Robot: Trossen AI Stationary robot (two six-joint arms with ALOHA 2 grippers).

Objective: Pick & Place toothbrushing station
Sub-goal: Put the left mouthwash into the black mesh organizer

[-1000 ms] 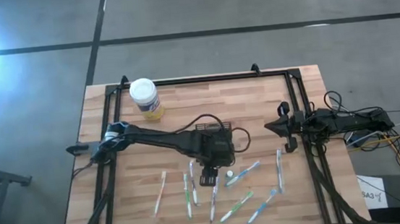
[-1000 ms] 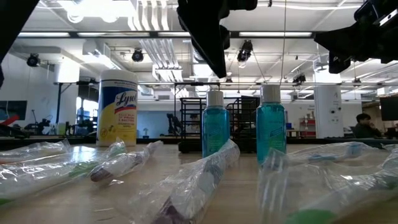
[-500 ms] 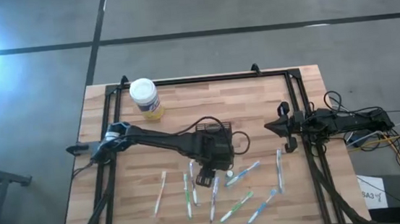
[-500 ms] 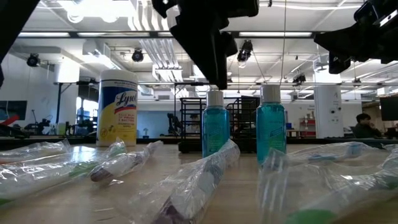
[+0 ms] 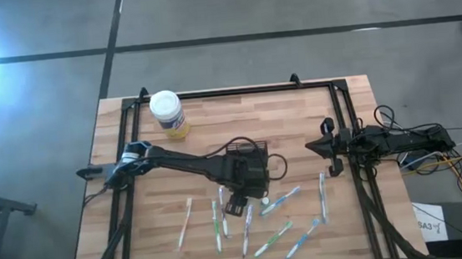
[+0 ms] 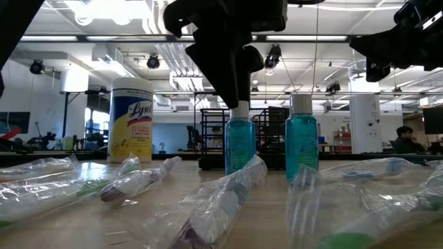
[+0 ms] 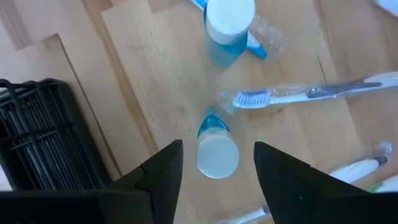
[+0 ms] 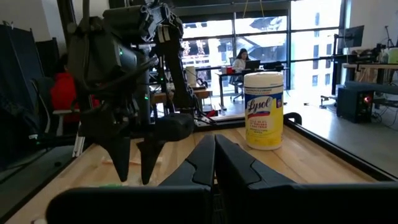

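The blue bottle needs to go in the toothbrushing station (image 7: 46, 140), so my left gripper will next grab the bottle by its white cap (image 7: 217, 155).
The toothbrushing station, a black mesh box (image 5: 249, 148), stands at mid-table, partly under my left arm; it also shows in the left wrist view (image 7: 37, 149). My left gripper (image 5: 236, 204) is open and points down over a small blue bottle with a white cap (image 7: 217, 155). Its fingers (image 7: 163, 168) stand on either side of the cap without touching it. In the low view my left gripper (image 6: 235, 93) hangs just above that bottle (image 6: 239, 142). My right gripper (image 5: 310, 147) is shut and empty at the table's right side.
A second blue bottle (image 6: 302, 135) stands upright right of the first; its white cap shows from above (image 5: 264, 200). Several wrapped toothbrushes (image 5: 222, 218) lie along the table's near part. A white-lidded wipes jar (image 5: 168, 114) stands at the far left.
My left gripper has come down toward the blue bottle, staying open, and has shifted a little toward the table's left edge. The bottles and toothbrushes have stayed where they were.
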